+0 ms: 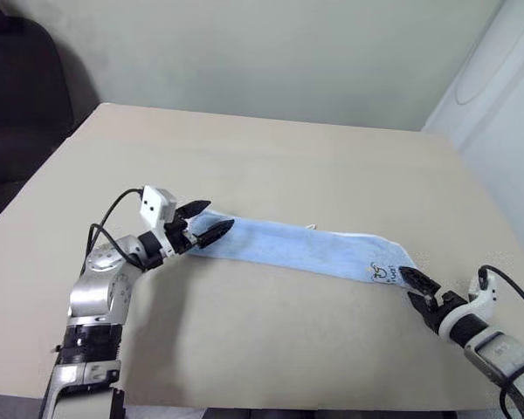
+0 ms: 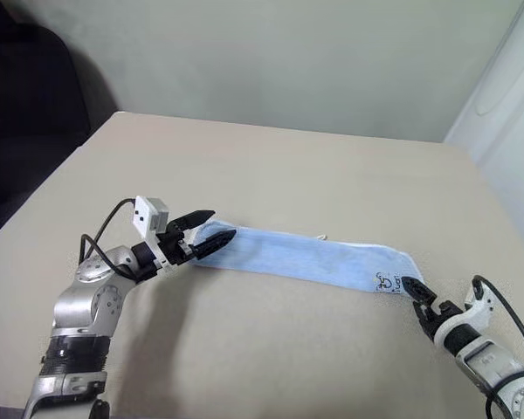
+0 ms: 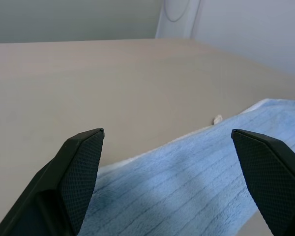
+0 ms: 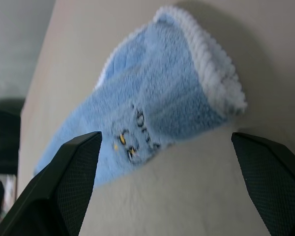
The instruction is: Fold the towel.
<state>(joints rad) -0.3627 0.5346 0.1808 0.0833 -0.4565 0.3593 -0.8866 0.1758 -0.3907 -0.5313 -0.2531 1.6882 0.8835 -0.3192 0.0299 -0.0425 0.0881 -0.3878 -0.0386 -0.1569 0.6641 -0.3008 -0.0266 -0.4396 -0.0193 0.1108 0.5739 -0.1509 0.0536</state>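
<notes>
I will next grab the towel strip point(image 1: 297, 251) by the white stitched edge of its emblem end with my right gripper, to fold the towel.
The towel point(image 1: 306, 249) lies as a long, narrow light-blue strip across the beige table point(image 1: 271, 157), running from left of centre down to the right. Its dark emblem point(image 1: 382, 272) sits near the right end, and a tiny white loop point(image 1: 312, 227) pokes out of the far edge. My left gripper point(image 1: 214, 218) is open and level over the strip's left end; in the left wrist view the towel point(image 3: 196, 182) spreads between and beneath its fingers point(image 3: 83, 167). My right gripper point(image 1: 417, 288) is open just short of the right end, which has white edging point(image 4: 216, 73).
A dark chair point(image 1: 17, 87) stands beyond the table's far left corner. A white panel point(image 1: 506, 113) rises along the right side. The table's right edge runs well to the right of my right gripper.
</notes>
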